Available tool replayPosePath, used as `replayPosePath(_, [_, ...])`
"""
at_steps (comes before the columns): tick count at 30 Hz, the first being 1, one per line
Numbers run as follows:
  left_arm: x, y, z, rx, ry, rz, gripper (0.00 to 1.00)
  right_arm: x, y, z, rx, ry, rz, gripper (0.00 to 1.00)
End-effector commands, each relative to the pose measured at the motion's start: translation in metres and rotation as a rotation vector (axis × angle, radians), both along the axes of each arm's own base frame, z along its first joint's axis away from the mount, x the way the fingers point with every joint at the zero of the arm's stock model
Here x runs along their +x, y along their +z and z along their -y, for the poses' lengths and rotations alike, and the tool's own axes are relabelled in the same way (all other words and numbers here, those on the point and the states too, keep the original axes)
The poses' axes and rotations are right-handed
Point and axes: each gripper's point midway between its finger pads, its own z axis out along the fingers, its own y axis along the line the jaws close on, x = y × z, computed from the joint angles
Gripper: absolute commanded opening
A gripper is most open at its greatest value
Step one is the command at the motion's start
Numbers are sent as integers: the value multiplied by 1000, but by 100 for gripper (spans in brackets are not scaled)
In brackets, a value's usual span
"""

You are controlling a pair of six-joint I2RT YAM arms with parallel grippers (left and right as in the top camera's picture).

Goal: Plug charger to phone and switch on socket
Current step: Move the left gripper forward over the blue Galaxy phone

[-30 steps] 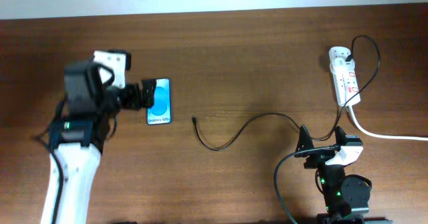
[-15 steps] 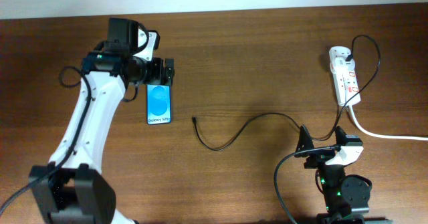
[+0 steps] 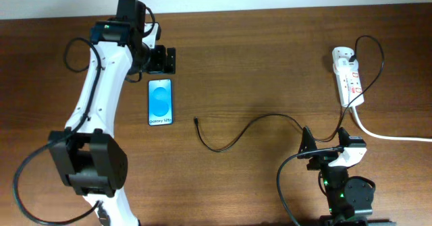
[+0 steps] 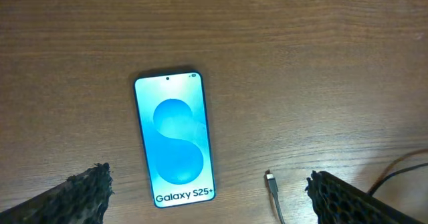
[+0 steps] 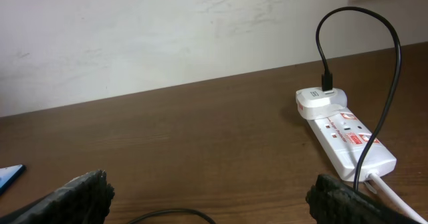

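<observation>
I should grab the phone across its long edges toward the phone's far end with my left gripper. The phone's lettered end then stays free to hand to my right gripper.
The phone lies flat on the brown table, blue screen up; it also shows in the left wrist view. My left gripper is open and empty, hovering just beyond the phone's far end. The charger, a thin black cable, curves from the socket to its free plug tip, which lies right of the phone and shows in the left wrist view. The white socket lies at the far right, with the cable's adapter plugged in. My right gripper is open and empty near the front edge.
A thick white cord runs from the socket off the right edge. A pale wall stands behind the table's far edge.
My left arm swung from the left side toward the back, lowering as it went; its gripper now hovers beyond the phone's far end. The phone, cable and right arm have not moved.
</observation>
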Motion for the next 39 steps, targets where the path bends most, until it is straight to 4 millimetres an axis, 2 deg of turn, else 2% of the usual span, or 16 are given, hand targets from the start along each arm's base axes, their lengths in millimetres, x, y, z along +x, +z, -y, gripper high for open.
replayPosePath(1, [7, -20, -1, 11, 18, -34, 99, 0, -3, -3, 2, 12, -4, 98])
replayPosePath(8, [10, -60, -6, 51, 45, -114, 99, 0, -3, -3, 2, 12, -4, 99])
replayPosePath(10, [2, -69, -11, 78, 48, -160, 99, 0, -3, -3, 2, 12, -4, 98])
replayPosePath(17, [-12, -121, -16, 118, 48, -293, 99, 0, -3, -3, 2, 12, -4, 98])
replayPosePath(21, [-11, -149, -16, 124, 46, -329, 99, 0, -3, -3, 2, 12, -4, 98])
replayPosePath(26, [-9, -155, -28, 126, 42, -334, 99, 0, -3, -3, 2, 12, -4, 98])
replayPosePath(30, [-10, -155, -29, 131, -4, -333, 99, 0, -3, -3, 2, 12, -4, 99])
replayPosePath(32, [-16, -161, -29, 132, -5, -351, 100, 0, -3, -3, 2, 12, -4, 98])
replayPosePath(35, [-35, -185, -31, 136, -7, -401, 100, 0, -3, -3, 2, 12, -4, 98])
replayPosePath(37, [-37, -186, -28, 119, -9, -409, 100, 0, -3, -3, 2, 12, -4, 98])
replayPosePath(39, [-39, -185, -20, 73, -12, -419, 96, 0, -3, -3, 2, 12, -4, 98])
